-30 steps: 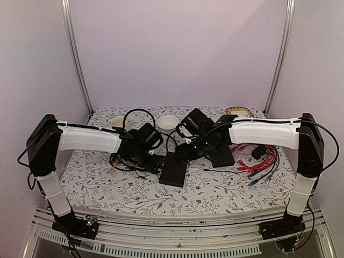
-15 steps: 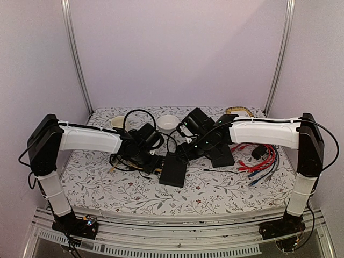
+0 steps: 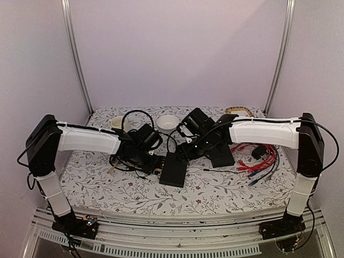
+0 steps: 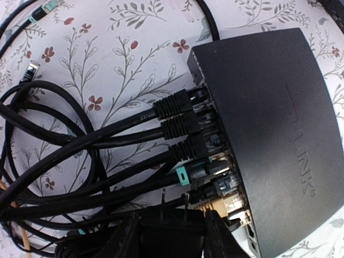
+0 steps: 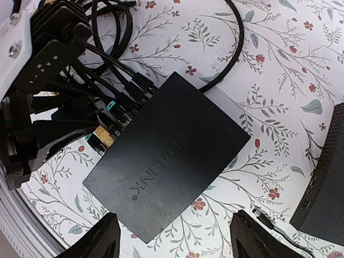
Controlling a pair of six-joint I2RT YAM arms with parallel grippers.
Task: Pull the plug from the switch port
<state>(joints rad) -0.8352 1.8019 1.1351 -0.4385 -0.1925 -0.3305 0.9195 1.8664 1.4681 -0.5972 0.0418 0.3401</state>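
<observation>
The dark plug (image 4: 172,232) between my left gripper's fingers would rise with them if I lifted that gripper now.
The switch (image 3: 173,170) is a flat black box (image 4: 269,118) lying on the flowered cloth, with several plugs (image 4: 185,124) in the ports along its left edge: black ones, a teal-banded one (image 4: 196,173) and a tan one (image 4: 228,207). My left gripper (image 4: 172,228) sits at the lower end of that row, and a dark plug body fills the gap between its fingers (image 4: 122,239); which port it belongs to is hidden. My right gripper (image 5: 174,239) hangs open above the near corner of the switch (image 5: 166,153), holding nothing.
A tangle of black cables (image 4: 59,161) spreads left of the ports, with loose plug ends (image 4: 33,67). A second black box (image 5: 325,183) lies right of the switch, a barrel connector (image 5: 262,216) beside it. Red and blue cables (image 3: 260,158), a white bowl (image 3: 168,122) and a cup (image 3: 116,122) lie further off.
My left gripper's jaws have closed in at the row of plugs, and the left arm has edged slightly. The right arm and the switch have not moved.
</observation>
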